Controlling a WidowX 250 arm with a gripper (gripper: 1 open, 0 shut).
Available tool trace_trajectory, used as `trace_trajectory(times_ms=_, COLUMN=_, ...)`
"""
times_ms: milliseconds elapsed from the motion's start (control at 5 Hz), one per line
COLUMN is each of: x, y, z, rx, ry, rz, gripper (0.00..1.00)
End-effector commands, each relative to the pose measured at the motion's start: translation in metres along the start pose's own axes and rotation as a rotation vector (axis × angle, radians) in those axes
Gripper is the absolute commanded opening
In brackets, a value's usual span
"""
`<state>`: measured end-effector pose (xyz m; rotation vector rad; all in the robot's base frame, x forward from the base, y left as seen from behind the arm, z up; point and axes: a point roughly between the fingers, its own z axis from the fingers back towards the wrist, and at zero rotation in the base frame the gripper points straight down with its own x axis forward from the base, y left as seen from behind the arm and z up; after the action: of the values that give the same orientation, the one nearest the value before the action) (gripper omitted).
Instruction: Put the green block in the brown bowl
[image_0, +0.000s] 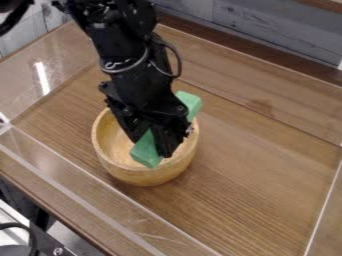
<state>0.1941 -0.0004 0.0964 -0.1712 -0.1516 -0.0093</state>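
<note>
The lower end of the green block (148, 150) sits inside the bowl's rim and the block would rest in the brown bowl, so it is now time to open my gripper.
The brown bowl (118, 168) sits on the wooden table, left of centre. The green block (148, 150) lies tilted inside it, its lower end resting in the bowl and its upper end (193, 102) sticking out past the far right rim. My black gripper (155, 132) reaches down into the bowl from above and is shut on the green block around its middle. The arm hides most of the block's middle and part of the bowl's inside.
The wooden table (254, 170) is ringed by a clear plastic wall (201, 235). A grey panelled wall (267, 25) runs along the back. The table's front edge drops off at the lower left.
</note>
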Motion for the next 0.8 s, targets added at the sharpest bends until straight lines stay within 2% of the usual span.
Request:
trace_trajectory(times_ms=0, x=0.0086, y=0.0021, z=0.0064, rx=0.003, ry=-0.038, rz=0.009, gripper=0.00)
trace_trajectory(times_ms=600, x=0.0113, y=0.0036, z=0.0074, rx=-0.002, ry=-0.040, rz=0.021, gripper=0.00)
